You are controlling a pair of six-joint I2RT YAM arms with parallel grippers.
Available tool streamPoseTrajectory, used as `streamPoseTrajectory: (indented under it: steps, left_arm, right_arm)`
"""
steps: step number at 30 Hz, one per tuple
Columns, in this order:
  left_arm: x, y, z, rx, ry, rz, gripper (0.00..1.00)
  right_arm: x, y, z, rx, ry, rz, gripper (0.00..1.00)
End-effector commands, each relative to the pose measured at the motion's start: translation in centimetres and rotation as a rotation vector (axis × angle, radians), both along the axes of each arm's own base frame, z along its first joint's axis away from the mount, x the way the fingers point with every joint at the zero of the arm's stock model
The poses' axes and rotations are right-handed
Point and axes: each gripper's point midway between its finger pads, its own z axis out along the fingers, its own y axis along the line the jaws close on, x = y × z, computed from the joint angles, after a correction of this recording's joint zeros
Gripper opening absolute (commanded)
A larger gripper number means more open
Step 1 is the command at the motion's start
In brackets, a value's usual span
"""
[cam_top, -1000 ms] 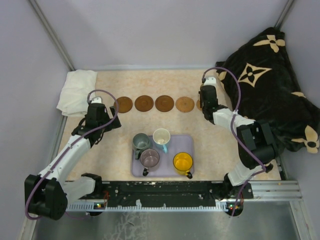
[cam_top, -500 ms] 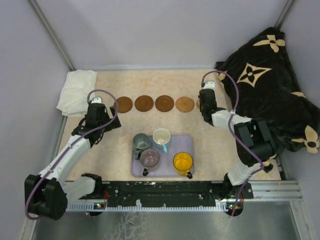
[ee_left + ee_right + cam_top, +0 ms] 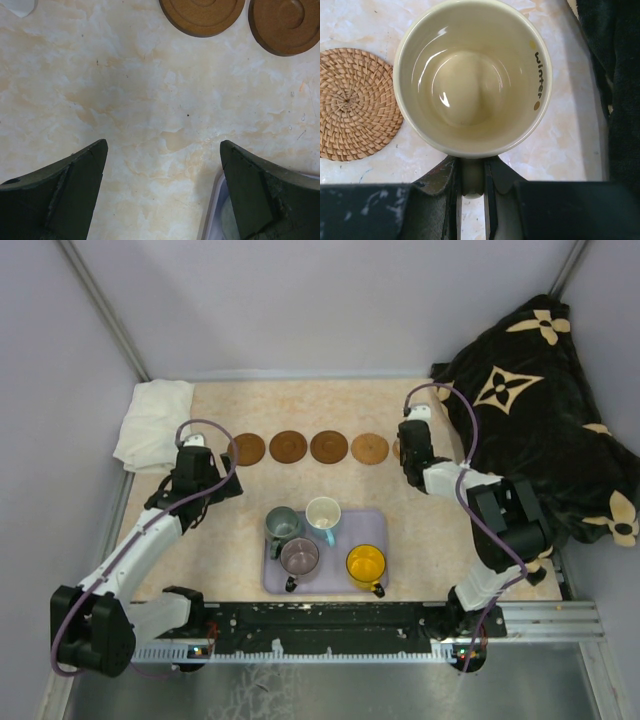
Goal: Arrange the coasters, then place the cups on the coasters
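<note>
The upright cream cup is hiding nearly all of the fifth coaster, so the cup would stand there. It is now time for my right gripper to open.
Four round brown coasters (image 3: 288,447) lie in a row across the table's far half. A sliver of a fifth coaster (image 3: 397,449) shows beside my right gripper (image 3: 410,443). That gripper (image 3: 472,167) is shut on the handle of the cream cup (image 3: 472,75), held upright just right of the woven tan coaster (image 3: 355,102). What lies under the cup is hidden. The grey-green cup (image 3: 281,524), white cup (image 3: 323,512), mauve cup (image 3: 299,557) and yellow cup (image 3: 366,565) stand on the lavender tray (image 3: 350,523). My left gripper (image 3: 162,150) hangs open over bare table, below two dark coasters (image 3: 202,15).
A white cloth (image 3: 150,420) lies at the far left corner. A black blanket with tan flowers (image 3: 540,410) is heaped on the right, its edge (image 3: 620,75) close beside the cream cup. The tray's corner (image 3: 212,210) sits by my left gripper's right finger.
My right wrist has shifted slightly toward the near side with the cream cup still in its grip. The left arm has not moved.
</note>
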Motion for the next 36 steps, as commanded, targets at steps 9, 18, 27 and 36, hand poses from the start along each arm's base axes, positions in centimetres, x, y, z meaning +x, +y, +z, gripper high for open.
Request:
streamPoseTrajectory:
  steps: [9, 18, 27, 36]
  left_arm:
    - [0.9, -0.1, 1.1, -0.006, -0.036, -0.005, 0.99]
    - [0.8, 0.0, 1.0, -0.001, -0.034, -0.003, 0.99]
    - [0.9, -0.1, 1.0, -0.003, -0.033, -0.008, 0.99]
    - [1.0, -0.2, 1.1, -0.004, -0.036, -0.010, 0.99]
  right_arm:
    - [2.1, -0.3, 3.4, 0.047, -0.162, -0.062, 0.00]
    - [2.0, -0.1, 3.2, 0.071, -0.147, -0.073, 0.19]
    - [1.2, -0.6, 3.6, 0.070, -0.149, -0.088, 0.37]
    - [0.4, -0.8, 4.0, 0.088, -0.148, -0.100, 0.73]
